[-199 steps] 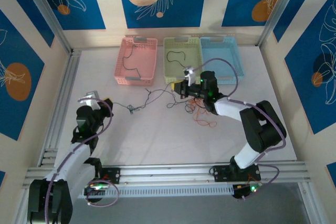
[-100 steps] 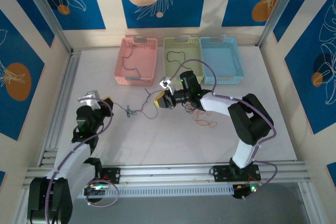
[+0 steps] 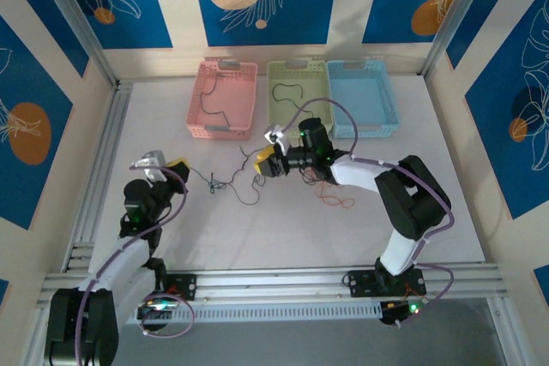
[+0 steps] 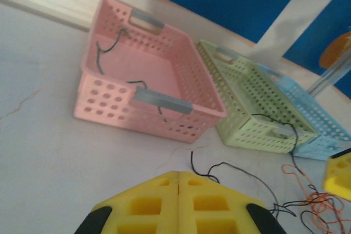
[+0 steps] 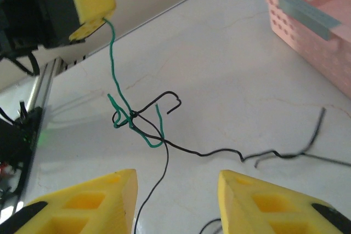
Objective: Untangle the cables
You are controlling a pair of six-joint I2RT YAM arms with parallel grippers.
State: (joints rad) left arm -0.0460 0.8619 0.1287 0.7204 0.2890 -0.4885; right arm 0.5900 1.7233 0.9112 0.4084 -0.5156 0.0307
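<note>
I next need my right gripper to grab the black cable (image 3: pixel 231 183) (image 5: pixel 176 146) beside the knot, across from its hooked end, to pull that end free of the green cable.
The cables lie on the white table: a green one (image 5: pixel 112 58) and a black one (image 5: pixel 219 153) are knotted together (image 5: pixel 129 118), and the knot also shows from above (image 3: pixel 216 184). My left gripper (image 3: pixel 176 165) is shut on the green cable's end, its yellow tip (image 5: pixel 94 5) holding the strand taut above the knot. In its own view its jaws (image 4: pixel 179 173) are pressed together. My right gripper (image 5: pixel 176 176) stands open just short of the knot, with a black strand (image 5: pixel 148 195) running between its fingers untouched. An orange-red cable (image 3: pixel 333 196) lies loose to the right.
Three baskets stand in a row at the back: pink (image 3: pixel 199 100), green (image 3: pixel 273 96) and blue (image 3: pixel 388 96). The pink one holds a thin green cable, the green one a thin black cable. A metal rail (image 3: pixel 94 169) borders the table's left side.
My right gripper has swung left from the table's middle towards the knot and opened its jaws. The black strands shifted left with it. The left gripper stayed shut, barely moving.
</note>
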